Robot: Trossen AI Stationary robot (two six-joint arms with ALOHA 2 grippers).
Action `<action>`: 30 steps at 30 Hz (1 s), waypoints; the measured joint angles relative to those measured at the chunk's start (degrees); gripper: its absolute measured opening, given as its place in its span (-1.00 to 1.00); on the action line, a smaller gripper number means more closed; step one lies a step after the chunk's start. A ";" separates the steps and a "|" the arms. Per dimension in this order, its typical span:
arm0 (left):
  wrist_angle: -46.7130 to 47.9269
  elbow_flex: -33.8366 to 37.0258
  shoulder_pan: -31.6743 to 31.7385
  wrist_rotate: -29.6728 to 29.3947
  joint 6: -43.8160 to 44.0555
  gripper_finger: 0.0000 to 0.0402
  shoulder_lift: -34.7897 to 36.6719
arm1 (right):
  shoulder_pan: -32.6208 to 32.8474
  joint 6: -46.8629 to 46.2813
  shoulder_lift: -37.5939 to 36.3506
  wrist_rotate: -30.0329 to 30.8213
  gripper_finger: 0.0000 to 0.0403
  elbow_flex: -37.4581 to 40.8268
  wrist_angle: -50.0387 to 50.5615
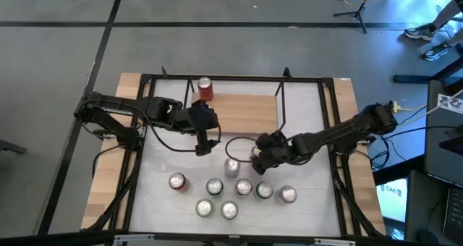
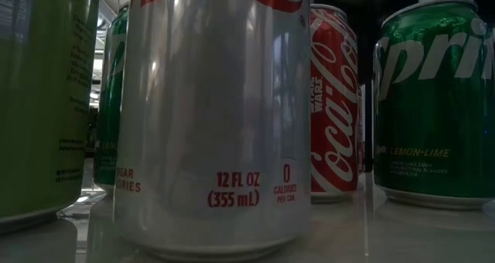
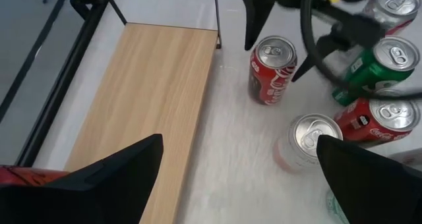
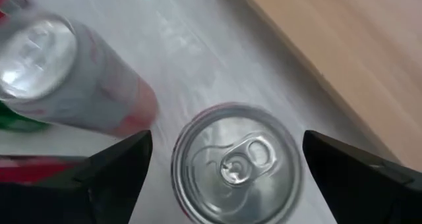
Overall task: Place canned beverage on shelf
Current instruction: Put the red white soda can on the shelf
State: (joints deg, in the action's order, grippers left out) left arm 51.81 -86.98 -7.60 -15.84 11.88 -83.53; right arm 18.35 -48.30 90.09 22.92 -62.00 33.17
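Observation:
I next need to pick up the red can from the table with my right gripper, holding the can by its side under its silver top (image 4: pixel 181 174). Then I can stand it on the shelf (image 4: pixel 369 46).
The shelf (image 1: pixel 242 111), a light-wood board in a black wire frame, lies at the table's far side; it also shows in the left wrist view (image 3: pixel 138 92). A red can (image 1: pixel 205 89) stands upright on the shelf's left end. My right gripper (image 1: pixel 255 153) is open, with one finger on either side of an upright red can (image 3: pixel 272 69) on the table. The fingers stand apart from that can, whose silver top (image 4: pixel 237 161) shows between them. My left gripper (image 1: pixel 205 141) is open and empty above the table, at the shelf's near edge.
Several more cans stand upright on the white table near its front, among them a silver one (image 1: pixel 231 166) beside my right gripper. In the low view a silver can (image 2: pixel 213 116), a red can (image 2: pixel 332 100) and green cans (image 2: pixel 433 100) fill the picture. A black cable loop (image 1: pixel 239 141) lies between the grippers.

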 joint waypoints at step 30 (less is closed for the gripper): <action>3.83 0.11 0.17 -2.78 -4.94 0.94 11.79 | -1.09 -0.59 1.43 -4.28 0.46 -0.02 -0.38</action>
State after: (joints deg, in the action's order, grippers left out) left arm 55.64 -86.87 -7.42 -18.61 6.94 -71.74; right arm 17.26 -48.88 91.52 18.64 -62.02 32.79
